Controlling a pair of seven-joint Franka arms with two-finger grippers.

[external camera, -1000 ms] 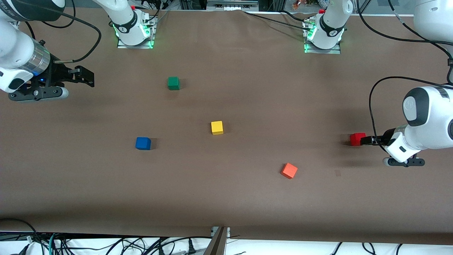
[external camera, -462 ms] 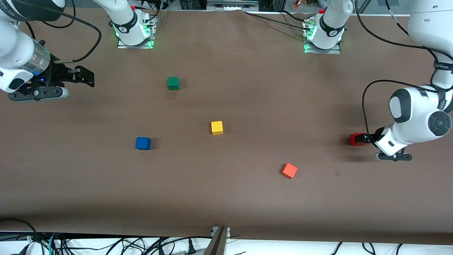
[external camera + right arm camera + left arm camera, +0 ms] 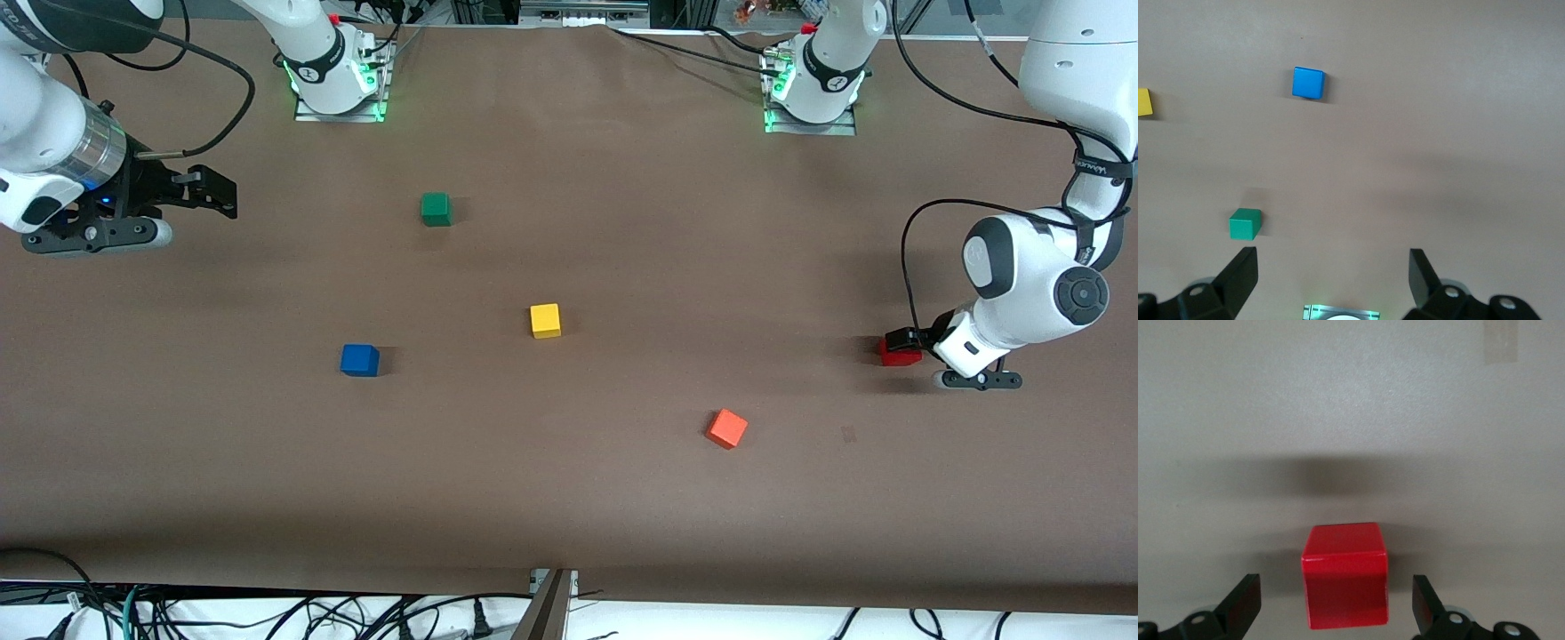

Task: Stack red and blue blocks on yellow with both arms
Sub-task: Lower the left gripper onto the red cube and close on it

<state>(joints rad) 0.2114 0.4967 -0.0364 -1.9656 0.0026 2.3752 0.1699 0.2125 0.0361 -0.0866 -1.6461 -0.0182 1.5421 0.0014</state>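
My left gripper grabs the red block by its two opposite sides next, to stack it on the yellow block (image 3: 545, 320).
The red block (image 3: 898, 357) sits on the table near the left arm's end. My left gripper (image 3: 905, 347) is down at it, open, with one finger on each side and a gap to each face. In the left wrist view the red block (image 3: 1346, 577) stands between the two fingers (image 3: 1245, 600) without touching them. The yellow block (image 3: 545, 320) is mid-table. The blue block (image 3: 359, 360) lies toward the right arm's end, slightly nearer the front camera. My right gripper (image 3: 218, 191) waits open and empty above the table at the right arm's end; its view shows the blue block (image 3: 1308, 83) and the yellow block (image 3: 1143, 102).
An orange cube (image 3: 727, 428) lies between the yellow and red blocks, nearer the front camera. A green cube (image 3: 436, 209) sits toward the arm bases and also shows in the right wrist view (image 3: 1245, 223). The table is brown.
The left arm has swung in and lowered, so its open fingers now straddle the red block. The block has stayed in place. The right arm has not moved.
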